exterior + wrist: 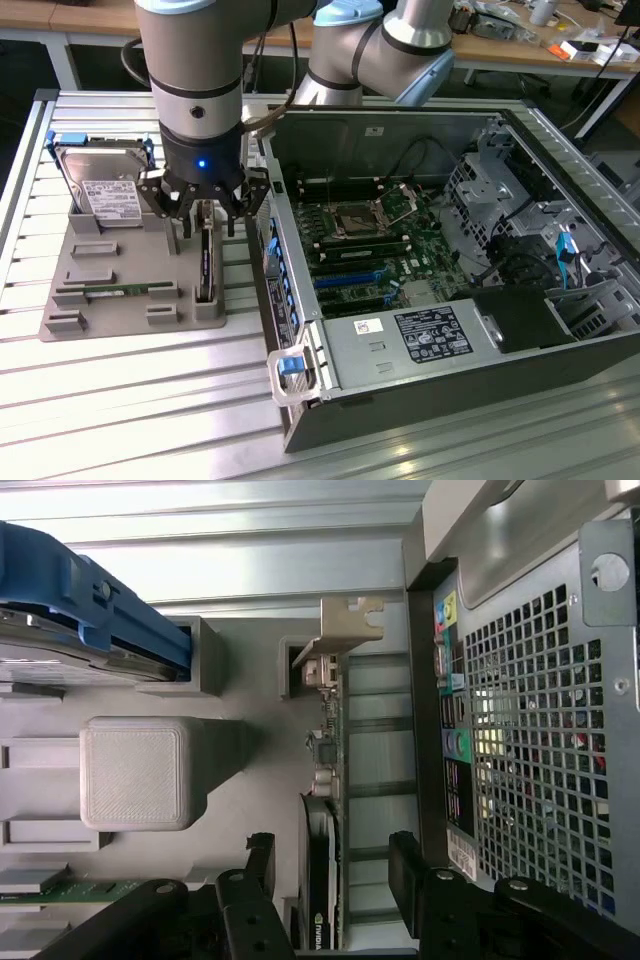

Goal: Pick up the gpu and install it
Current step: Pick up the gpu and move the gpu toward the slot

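Note:
Next, my gripper grabs the GPU across its exposed upper edge (207, 230), where both its flat sides stand free, as the holder's slot (206, 304) encloses the GPU's bottom.
The gpu (206, 262) is a thin black card standing on edge in a slot of the grey holder (95, 290), to the exterior view's left of the open computer case (450, 250). My gripper (205, 215) hangs directly over it, open, with one finger on each side of the card's upper edge. In the wrist view the gpu (325, 810) runs between my two black fingers (262, 865), its silver-beige bracket (350, 630) at the far end. The gripper (333, 865) straddles the card with gaps on both sides.
A silver hard drive with blue rails (100, 185) stands in the holder's back slot, and a green memory stick (125, 290) lies in its front part. The case's rear wall (530, 730) with perforated grille is close beside the card. The motherboard (365, 245) lies exposed inside the case.

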You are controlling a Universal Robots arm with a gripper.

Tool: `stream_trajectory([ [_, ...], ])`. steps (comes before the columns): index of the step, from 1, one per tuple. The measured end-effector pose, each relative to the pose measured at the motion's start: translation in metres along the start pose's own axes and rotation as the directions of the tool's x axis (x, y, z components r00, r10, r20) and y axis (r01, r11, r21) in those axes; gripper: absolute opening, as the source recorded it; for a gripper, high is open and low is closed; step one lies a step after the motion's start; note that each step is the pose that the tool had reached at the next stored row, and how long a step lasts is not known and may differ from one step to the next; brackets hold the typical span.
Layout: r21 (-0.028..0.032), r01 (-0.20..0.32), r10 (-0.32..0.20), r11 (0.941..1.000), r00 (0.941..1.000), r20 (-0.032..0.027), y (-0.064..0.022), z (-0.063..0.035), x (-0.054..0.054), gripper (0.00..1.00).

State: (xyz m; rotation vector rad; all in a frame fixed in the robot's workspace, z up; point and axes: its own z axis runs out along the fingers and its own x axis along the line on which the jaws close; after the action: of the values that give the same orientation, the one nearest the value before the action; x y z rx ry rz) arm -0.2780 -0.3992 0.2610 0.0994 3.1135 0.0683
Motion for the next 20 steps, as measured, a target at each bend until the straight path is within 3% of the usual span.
stream_trajectory([
  [8,0.0000,0.000,0.000,1.0000,1.0000,0.0001,-0.0005,0.0087,0.002,0.58],
  [18,0.0000,0.000,0.000,1.0000,1.0000,0.0000,-0.0008,0.0129,0.004,0.58],
  [19,0.0000,0.000,0.000,1.0000,1.0000,0.0000,-0.0008,0.0129,0.004,0.49],
  [20,0.0000,0.000,0.000,1.0000,1.0000,0.0000,-0.0008,0.0129,0.004,0.49],
])
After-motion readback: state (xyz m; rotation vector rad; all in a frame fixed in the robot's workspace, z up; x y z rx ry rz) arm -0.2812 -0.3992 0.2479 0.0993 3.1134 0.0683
